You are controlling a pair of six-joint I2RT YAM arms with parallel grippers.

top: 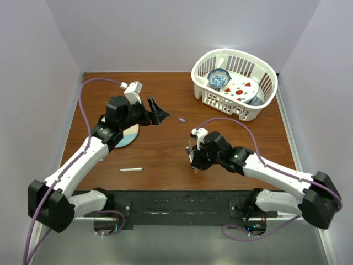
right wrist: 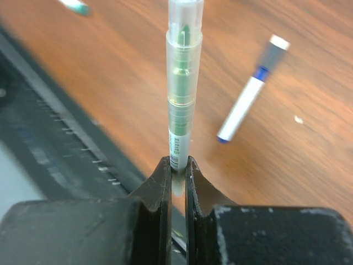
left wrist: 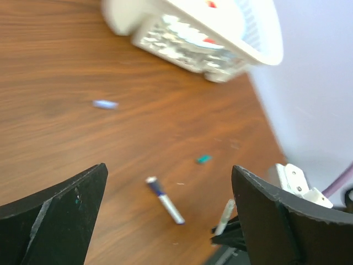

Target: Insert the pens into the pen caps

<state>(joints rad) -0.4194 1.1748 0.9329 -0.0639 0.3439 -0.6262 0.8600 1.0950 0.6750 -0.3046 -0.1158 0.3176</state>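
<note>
My right gripper holds the green pen above the table near the table's front edge and needs to lower it about 8 cm and move it about 5 cm outward before letting go. The pen would fall onto the table if I opened this gripper now.
My right gripper is shut on the lower end of a clear-bodied green pen and holds it above the table near the front edge. The pen's green tip shows inside a clear sleeve. A white pen with a blue band lies on the wood beside it and also shows in the left wrist view. A small teal cap and a lavender-blue cap lie apart on the table; the lavender-blue cap also shows in the top view. Another white pen lies at front left. My left gripper is open and empty, raised above the table.
A white basket with a patterned bowl and plates stands at the back right. A light blue plate lies under my left arm. The black mounting rail runs along the table's front edge.
</note>
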